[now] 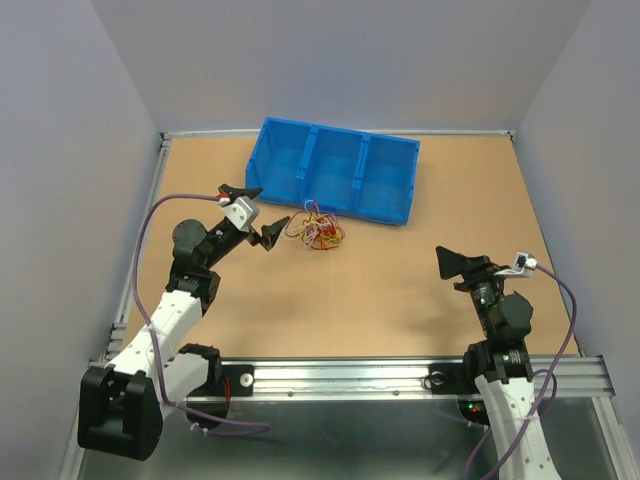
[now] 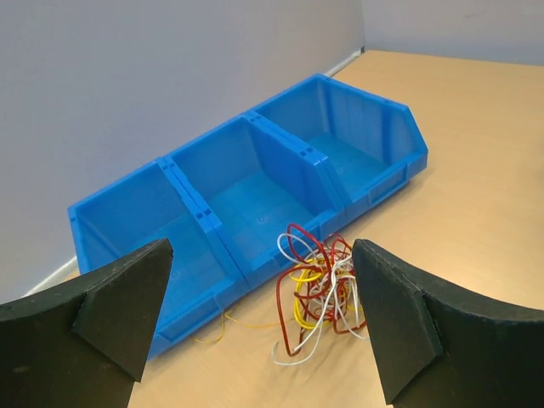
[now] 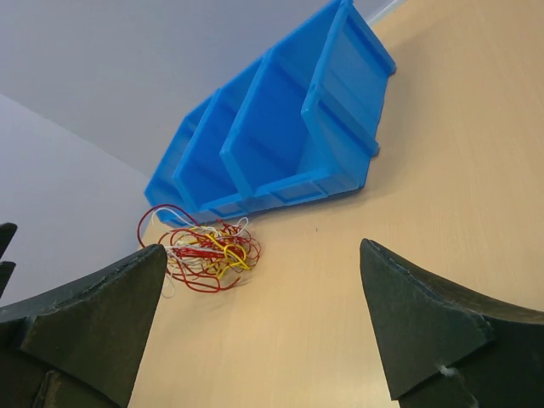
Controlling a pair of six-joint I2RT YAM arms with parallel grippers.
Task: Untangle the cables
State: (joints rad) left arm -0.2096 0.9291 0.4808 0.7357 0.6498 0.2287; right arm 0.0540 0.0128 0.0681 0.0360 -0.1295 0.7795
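The red cable needs to come out of the clump (image 1: 320, 232), so my left gripper should grab the red cable's raised loop next and pull.
The cables (image 1: 315, 230) are one small clump of red, yellow and white wires lying on the wooden table just in front of the blue bin (image 1: 385, 207). My left gripper (image 1: 257, 212) is open and empty, hovering just left of the clump. In the left wrist view the clump (image 2: 319, 293) lies ahead between the spread fingers, close to the right one, and a thin yellow strand (image 2: 229, 321) trails left. My right gripper (image 1: 485, 262) is open and empty, far right of the clump. In the right wrist view the clump (image 3: 208, 255) sits far off near the left finger.
The blue bin has three compartments, all showing bare floors in the left wrist view (image 2: 204, 212), and it also shows in the right wrist view (image 3: 340, 102). Grey walls enclose the table on three sides. A metal rail (image 1: 400, 375) runs along the near edge.
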